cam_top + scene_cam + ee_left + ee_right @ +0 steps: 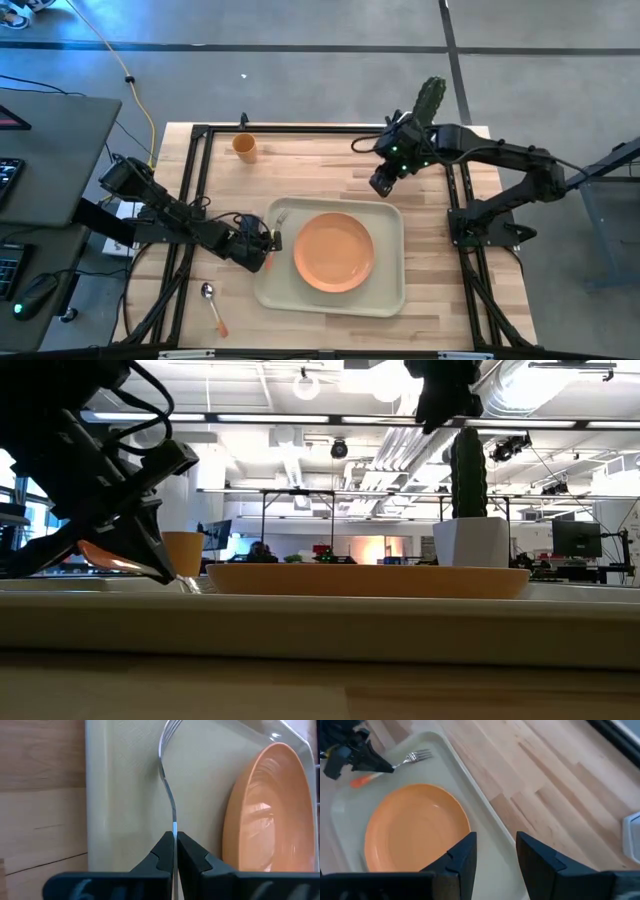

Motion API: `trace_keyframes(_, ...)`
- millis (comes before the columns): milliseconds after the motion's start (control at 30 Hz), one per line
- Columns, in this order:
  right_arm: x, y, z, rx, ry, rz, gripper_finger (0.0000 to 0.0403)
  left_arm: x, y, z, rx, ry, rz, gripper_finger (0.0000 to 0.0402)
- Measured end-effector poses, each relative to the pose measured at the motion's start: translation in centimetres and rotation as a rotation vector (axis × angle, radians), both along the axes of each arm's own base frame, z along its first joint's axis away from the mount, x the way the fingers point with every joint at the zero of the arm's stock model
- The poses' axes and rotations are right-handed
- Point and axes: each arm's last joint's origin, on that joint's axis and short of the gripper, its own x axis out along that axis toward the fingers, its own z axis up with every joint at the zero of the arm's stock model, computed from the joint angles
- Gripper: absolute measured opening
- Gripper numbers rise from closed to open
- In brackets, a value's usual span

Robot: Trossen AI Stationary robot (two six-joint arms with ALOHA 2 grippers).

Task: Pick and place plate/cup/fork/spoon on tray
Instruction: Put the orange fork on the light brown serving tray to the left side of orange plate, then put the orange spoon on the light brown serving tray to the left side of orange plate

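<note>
The fork's teeth are low inside the pale tray's rim (98,820) and its orange handle is tilted up above the tray, so the fork would drop a little and stay there. It is time for my left gripper to open.
The pale tray (388,290) lies mid-table with the orange plate (333,252) flat on it. My left gripper (268,240) is at the tray's left rim, shut on the fork (412,757), whose tines (282,213) reach over the tray's far left corner. The orange cup (245,147) stands upright on the table at the far left. The spoon (212,305) lies flat on the table near the front left. My right gripper (385,180) is open and empty, above the table by the tray's far right corner. My left gripper pinches the fork's silver neck (174,827) between its two fingertips, just ahead of the orange handle (362,781). The fingers slant down from the table's left, and the fork runs on forward from them. The tines (170,727) are low over the tray; whether they touch it, I cannot tell.
A white pot with a cactus (430,100) stands at the table's far right, behind my right arm. Bare wood lies between the cup and the tray and to the tray's right. A desk with a keyboard and mouse (40,290) stands off the table's left.
</note>
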Motion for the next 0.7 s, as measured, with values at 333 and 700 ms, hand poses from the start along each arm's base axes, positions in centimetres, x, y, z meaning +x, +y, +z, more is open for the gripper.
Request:
trace_keyframes(333,0.8,0.6,-1.5,0.078,-0.076,0.019,0.0129,-0.2,0.0,-0.2,-0.045,0.048,-0.014,0.0041)
trace_keyframes(700,-0.5,1.0,0.3,0.021,-0.176,-0.047,0.0129,-0.6,0.1,0.8,-0.049,0.049,-0.057,0.0086)
